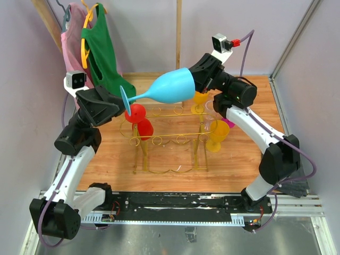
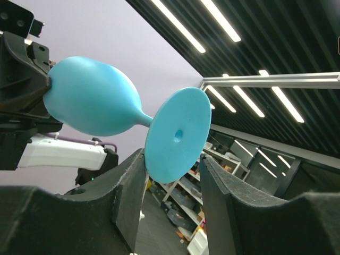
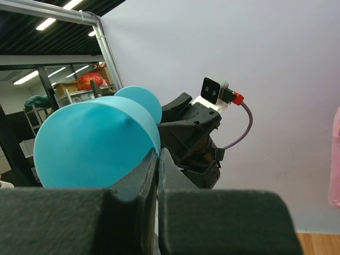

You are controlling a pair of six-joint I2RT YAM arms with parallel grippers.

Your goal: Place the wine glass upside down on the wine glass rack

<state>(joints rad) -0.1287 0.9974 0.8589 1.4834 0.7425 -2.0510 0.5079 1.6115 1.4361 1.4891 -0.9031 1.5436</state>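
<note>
The fingers reach past the near edge of the round foot in the left wrist view. My left gripper should close on the foot now.
A light blue wine glass (image 1: 170, 86) hangs level in the air above the gold wire wine glass rack (image 1: 170, 135), its foot pointing left. My right gripper (image 1: 194, 79) is shut on the rim of the bowl, as the right wrist view (image 3: 158, 154) shows with the bowl (image 3: 95, 143) to its left. My left gripper (image 1: 121, 106) is open, and the glass's round foot (image 2: 178, 133) sits between its fingers (image 2: 172, 159), close to both. The stem and bowl (image 2: 90, 95) stretch away toward the right gripper.
Two red glasses (image 1: 139, 119) hang in the rack's left end. A yellow glass (image 1: 215, 135) stands at its right end and another (image 1: 201, 98) behind it. A green garment (image 1: 101, 48) and a pink one (image 1: 71, 48) hang at the back left.
</note>
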